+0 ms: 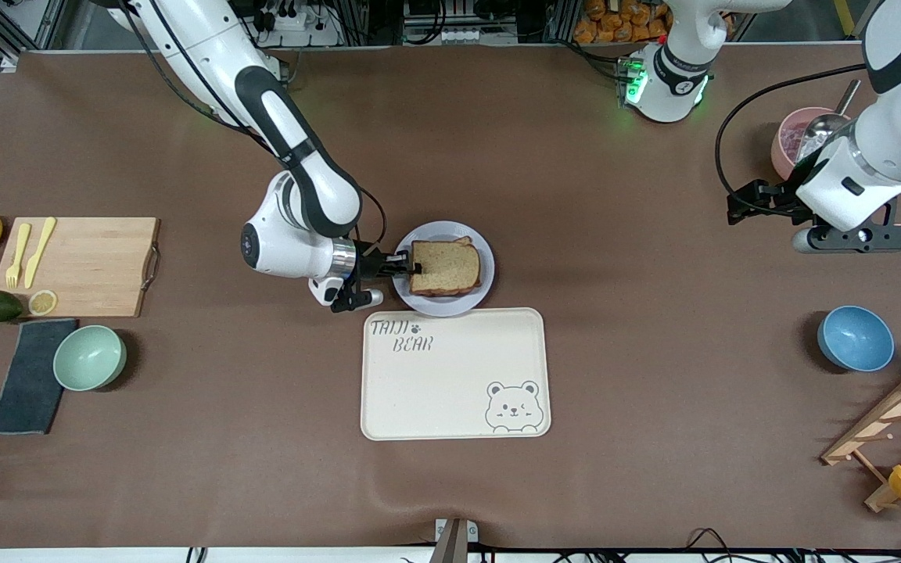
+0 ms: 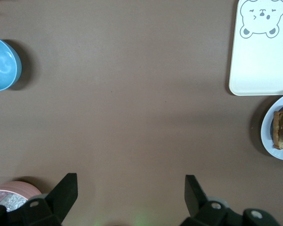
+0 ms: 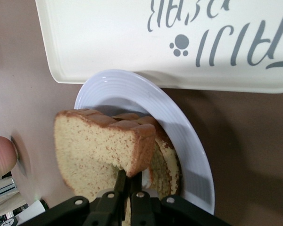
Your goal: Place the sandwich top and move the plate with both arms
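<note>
I should open my right gripper now, because the sandwich top (image 3: 94,150) is resting over the lower slice (image 3: 166,167), inside the plate's rim.
The sandwich top (image 1: 445,267), a brown speckled bread slice, lies over a lower slice (image 3: 167,165) on the round pale plate (image 1: 435,306). My right gripper (image 1: 411,270) is at the plate's edge toward the right arm's end. Its fingers are shut on the crust edge of the sandwich top (image 3: 94,146), which sits tilted above the lower slice in the right wrist view (image 3: 130,176). The plate (image 3: 179,127) touches the cream tray (image 1: 454,374). My left gripper (image 1: 857,237) hangs open and empty over bare table beside the pink bowl (image 1: 798,141), far from the plate (image 2: 268,127).
A cutting board (image 1: 79,266) with a yellow fork and knife, lemons, an avocado, a green bowl (image 1: 89,357) and a dark cloth lie toward the right arm's end. A blue bowl (image 1: 855,338) and a wooden rack (image 1: 900,426) stand toward the left arm's end.
</note>
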`<action>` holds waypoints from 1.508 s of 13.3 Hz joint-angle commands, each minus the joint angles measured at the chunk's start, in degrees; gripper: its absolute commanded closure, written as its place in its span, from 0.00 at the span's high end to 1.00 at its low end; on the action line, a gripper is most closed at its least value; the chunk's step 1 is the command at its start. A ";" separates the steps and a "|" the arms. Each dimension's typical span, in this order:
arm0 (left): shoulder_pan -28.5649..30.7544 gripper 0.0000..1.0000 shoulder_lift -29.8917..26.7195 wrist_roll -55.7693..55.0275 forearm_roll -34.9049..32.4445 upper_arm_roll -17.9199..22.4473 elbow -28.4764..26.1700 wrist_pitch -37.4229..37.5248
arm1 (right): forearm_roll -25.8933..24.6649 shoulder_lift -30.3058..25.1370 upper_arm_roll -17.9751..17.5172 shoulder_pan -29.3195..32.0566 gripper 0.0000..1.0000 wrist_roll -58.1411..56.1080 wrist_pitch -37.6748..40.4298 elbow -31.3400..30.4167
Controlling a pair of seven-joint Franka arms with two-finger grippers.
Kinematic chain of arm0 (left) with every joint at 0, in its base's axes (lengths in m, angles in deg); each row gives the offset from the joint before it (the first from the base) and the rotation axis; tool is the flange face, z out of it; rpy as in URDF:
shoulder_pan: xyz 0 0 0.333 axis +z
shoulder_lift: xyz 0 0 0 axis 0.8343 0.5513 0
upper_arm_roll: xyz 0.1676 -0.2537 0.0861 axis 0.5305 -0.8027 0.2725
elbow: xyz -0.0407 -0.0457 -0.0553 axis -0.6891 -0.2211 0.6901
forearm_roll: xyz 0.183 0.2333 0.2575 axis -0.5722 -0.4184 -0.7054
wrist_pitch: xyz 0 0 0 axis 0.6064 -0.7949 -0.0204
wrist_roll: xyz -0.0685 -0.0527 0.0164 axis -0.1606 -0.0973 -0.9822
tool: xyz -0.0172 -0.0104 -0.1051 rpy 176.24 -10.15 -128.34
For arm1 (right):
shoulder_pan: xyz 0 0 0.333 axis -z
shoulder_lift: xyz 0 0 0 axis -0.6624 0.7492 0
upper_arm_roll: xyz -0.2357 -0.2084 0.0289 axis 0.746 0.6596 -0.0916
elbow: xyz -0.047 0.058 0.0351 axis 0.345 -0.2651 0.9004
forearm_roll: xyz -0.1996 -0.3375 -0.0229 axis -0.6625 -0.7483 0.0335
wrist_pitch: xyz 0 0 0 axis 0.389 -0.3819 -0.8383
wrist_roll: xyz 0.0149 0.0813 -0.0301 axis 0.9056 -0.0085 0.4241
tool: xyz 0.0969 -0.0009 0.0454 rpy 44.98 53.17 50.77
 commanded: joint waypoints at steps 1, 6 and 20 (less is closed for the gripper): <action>0.38 1.00 -0.31 -0.76 1.29 -0.09 0.15 0.49 | 1.60 -0.15 0.08 -0.63 0.20 2.49 -0.63 -0.04; 0.38 1.00 -0.31 -0.67 1.29 -0.09 0.15 0.49 | 1.60 -0.50 0.17 -1.07 1.00 5.93 -0.71 0.49; 8.90 1.00 3.37 0.38 15.58 0.44 -1.95 -0.13 | -8.95 -5.87 11.40 -0.28 1.00 10.76 7.97 2.85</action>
